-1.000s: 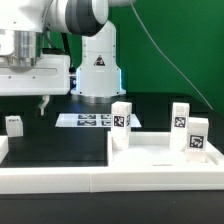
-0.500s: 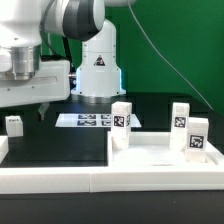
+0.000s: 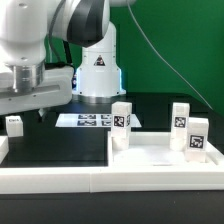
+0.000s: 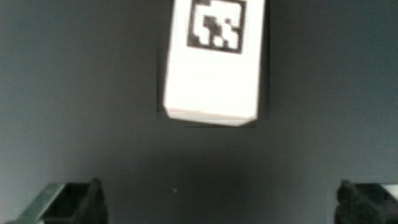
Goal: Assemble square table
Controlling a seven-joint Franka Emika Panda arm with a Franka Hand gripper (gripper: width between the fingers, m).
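Note:
The white leg is ahead of my gripper's fingers, and they would miss it if they closed now. My gripper should lower about 3 cm and move about 3 cm toward the leg first and then close on it.
In the wrist view a short white peg leg (image 4: 217, 60) with a black-and-white tag lies on the dark table, just ahead of my gripper (image 4: 221, 204). The gripper is open, its dark fingertips (image 4: 71, 202) stand far apart, and nothing is between them. In the exterior view the gripper (image 3: 30, 108) hangs over the exterior view's left, just above a small tagged leg (image 3: 14, 124). The white square tabletop (image 3: 150, 134) with a raised rim lies at the right. Three tagged legs stand upright on it: one at its far-left corner (image 3: 121, 115) and two at its right (image 3: 180, 115) (image 3: 196, 136).
The marker board (image 3: 85, 120) lies flat on the black table in front of the robot's base (image 3: 97, 70). A long white rail (image 3: 60, 180) runs across the front edge. A green wall stands behind.
The arm has swung down, bringing the gripper lower over the small leg. The jaws have stayed wide apart. No part has moved.

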